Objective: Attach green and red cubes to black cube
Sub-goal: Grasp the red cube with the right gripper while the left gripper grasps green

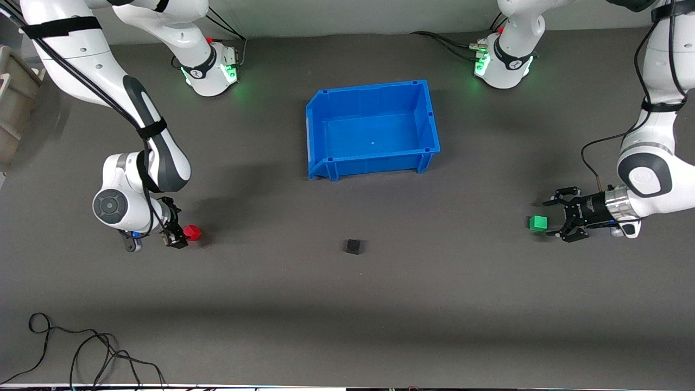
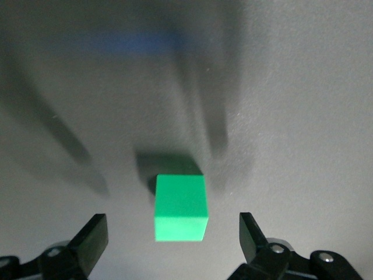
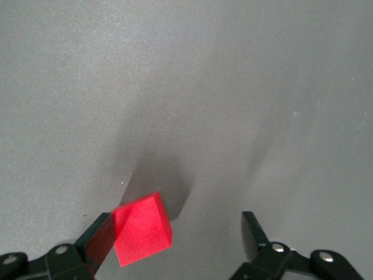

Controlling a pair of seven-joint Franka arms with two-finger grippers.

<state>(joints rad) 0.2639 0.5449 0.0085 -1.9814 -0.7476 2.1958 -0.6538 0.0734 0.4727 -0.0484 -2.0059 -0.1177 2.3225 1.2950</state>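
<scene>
The red cube [image 1: 191,232] needs to be attached to the black cube [image 1: 353,246]. My right gripper should grab it next by its opposite sides.
The green cube [image 1: 538,223] lies on the grey mat toward the left arm's end. My left gripper [image 1: 553,218] is open right beside it. In the left wrist view the green cube [image 2: 180,207] sits between the open fingers [image 2: 94,232], touching neither. The red cube [image 1: 191,232] is toward the right arm's end. My right gripper [image 1: 181,237] is open at it. In the right wrist view the red cube [image 3: 141,228] looks tilted and lies on the mat below the fingers, close to one side [image 3: 96,238], with a wide gap to the other. The black cube [image 1: 353,246] sits alone mid-table, nearer the front camera than the bin.
An empty blue bin [image 1: 429,117] stands mid-table, close to the arms' bases. A loose black cable [image 1: 81,347] lies at the table's front corner at the right arm's end. A beige object [image 1: 13,103] stands at the table's edge at that same end.
</scene>
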